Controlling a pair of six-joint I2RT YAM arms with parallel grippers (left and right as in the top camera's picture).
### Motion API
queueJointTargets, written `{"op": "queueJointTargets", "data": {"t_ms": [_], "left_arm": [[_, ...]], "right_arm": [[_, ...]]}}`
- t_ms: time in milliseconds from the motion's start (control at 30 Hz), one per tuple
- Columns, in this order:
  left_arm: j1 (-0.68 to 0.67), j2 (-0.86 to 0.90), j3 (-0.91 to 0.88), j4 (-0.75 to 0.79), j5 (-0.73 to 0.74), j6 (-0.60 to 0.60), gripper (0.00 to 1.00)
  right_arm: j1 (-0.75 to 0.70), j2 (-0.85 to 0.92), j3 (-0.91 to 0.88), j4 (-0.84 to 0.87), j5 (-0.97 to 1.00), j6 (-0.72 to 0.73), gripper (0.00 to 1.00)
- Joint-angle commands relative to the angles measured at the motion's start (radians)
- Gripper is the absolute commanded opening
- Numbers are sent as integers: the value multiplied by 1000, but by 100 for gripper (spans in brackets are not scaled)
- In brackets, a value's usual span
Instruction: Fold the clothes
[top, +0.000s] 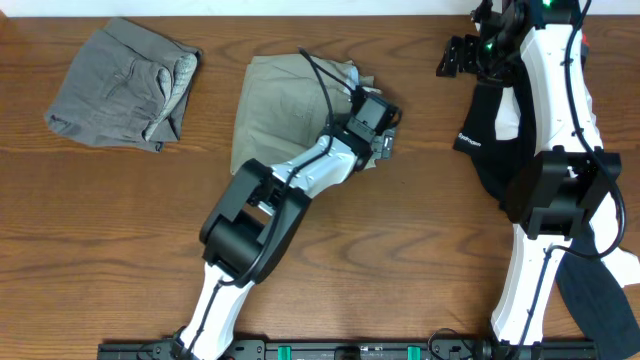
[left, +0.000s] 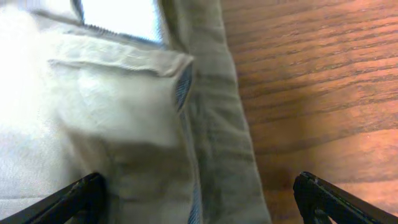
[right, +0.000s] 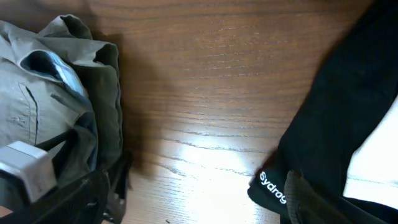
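My left gripper grips the folded khaki-olive shorts by the layered edge facing the black garment next, to stack them on the grey shorts (top: 125, 85).
The khaki-olive shorts (top: 285, 110) lie folded at the table's middle, and the left wrist view shows their pale lining (left: 112, 118). My left gripper (top: 383, 140) (left: 199, 205) is open and low over their right edge, with one finger (left: 81, 196) above the cloth and the other finger (left: 329, 199) above bare wood. Grey shorts (top: 125, 85) lie folded at the far left. A black garment with white lettering (top: 495, 130) (right: 336, 112) lies under my right arm. My right gripper (top: 455, 55) (right: 186, 205) hangs open over bare table between the khaki shorts (right: 56, 93) and the black garment, holding nothing.
A dark blue garment (top: 600, 290) lies at the table's lower right beside the right arm's base. The wooden table (top: 420, 250) shows bare between the two arms. The left arm's wrist (right: 28, 165) shows at the right wrist view's lower left.
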Motion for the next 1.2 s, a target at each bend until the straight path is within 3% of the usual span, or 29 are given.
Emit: {"op": "queueJointTargets", "data": {"t_ms": [0, 33, 167, 233, 300, 433, 700, 733, 767, 1167], "left_arm": [[-20, 66, 15, 19, -76, 87, 98], [-21, 78, 15, 29, -99, 115, 100], [-21, 95, 15, 19, -112, 214, 80], [-21, 95, 15, 9, -112, 262, 66], [-21, 95, 17, -7, -114, 299, 42], [-21, 95, 29, -53, -174, 298, 20], [-19, 2, 61, -295, -191, 298, 18], [-19, -21, 61, -323, -191, 298, 8], [-19, -43, 61, -340, -191, 299, 6], [89, -245, 61, -319, -247, 309, 6]], "right_arm": [[4, -18, 11, -1, 3, -11, 88], [4, -18, 11, -2, 3, -11, 89], [4, -18, 11, -9, 3, -26, 88], [4, -18, 11, -15, 3, -37, 88], [4, -18, 11, -20, 3, -45, 88], [4, -18, 11, -29, 3, -56, 88], [4, -18, 11, -30, 3, -56, 88], [4, -18, 11, -30, 3, -56, 88], [5, -18, 11, -29, 3, -56, 88], [5, -18, 11, -27, 2, -55, 88]]}}
